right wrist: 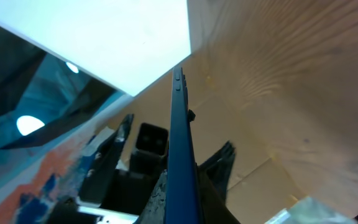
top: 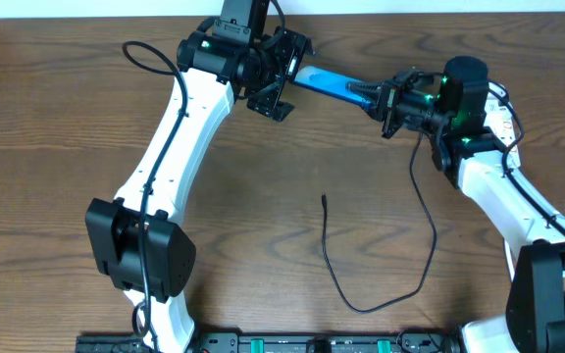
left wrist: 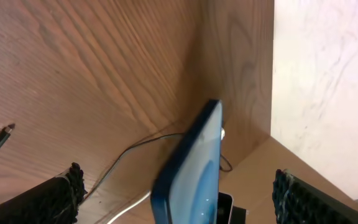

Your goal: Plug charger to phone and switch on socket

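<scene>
My left gripper is to grab the phone's end opposite my right gripper, so the phone's other end stays free to plug in the charger.
The phone [top: 327, 82], with its blue screen lit, is held in the air at the table's back, level between both grippers. My right gripper [top: 385, 98] is shut on its right end; in the right wrist view the phone [right wrist: 179, 124] runs edge-on between the fingers [right wrist: 185, 196]. My left gripper [top: 281, 78] is open around the phone's left end; in the left wrist view its fingers [left wrist: 178, 177] stand wide apart, clear of the phone [left wrist: 194, 162]. The charger cable [top: 361, 307] lies loose on the table, its plug tip [top: 324, 199] free and also seen in the left wrist view [left wrist: 5, 134]. The socket [top: 505, 116] is mostly hidden behind my right arm.
A white cord [left wrist: 129, 205] and a loop of the black cable [left wrist: 135, 148] lie on the table under the phone. A white wall [left wrist: 328, 81] borders the table's back edge.
</scene>
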Motion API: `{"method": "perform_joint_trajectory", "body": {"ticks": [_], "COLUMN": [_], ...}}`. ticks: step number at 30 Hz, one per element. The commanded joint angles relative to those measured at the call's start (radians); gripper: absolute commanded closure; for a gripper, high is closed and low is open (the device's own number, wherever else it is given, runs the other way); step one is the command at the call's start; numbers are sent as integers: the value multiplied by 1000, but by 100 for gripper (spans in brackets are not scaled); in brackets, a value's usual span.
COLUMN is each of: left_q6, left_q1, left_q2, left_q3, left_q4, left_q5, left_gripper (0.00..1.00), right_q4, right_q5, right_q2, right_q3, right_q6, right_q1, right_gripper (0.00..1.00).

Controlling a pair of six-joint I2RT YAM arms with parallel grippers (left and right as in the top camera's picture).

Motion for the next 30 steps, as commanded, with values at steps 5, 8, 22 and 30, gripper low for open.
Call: {"method": "perform_joint_trajectory", "body": {"ticks": [5, 8, 22, 30], "left_q6": [-31, -31, -27, -27], "left_q1": [2, 2, -21, -35], "left_q2": [-10, -10, -6, -6], "left_q3": [13, 13, 9, 9], "left_q4": [43, 42, 42, 42], "left_q5": [-13, -13, -44, -66], "left_gripper": [4, 4, 47, 47], "right_q4": [42, 65, 106, 146], "right_q5": [-10, 7, 29, 50], "right_q2": [-3, -3, -3, -3], "right_q3": [17, 17, 17, 17], "right_q6": [155, 155, 155, 155], "right_q1": [59, 66, 72, 76], "right_gripper": [99, 99, 98, 98]}}
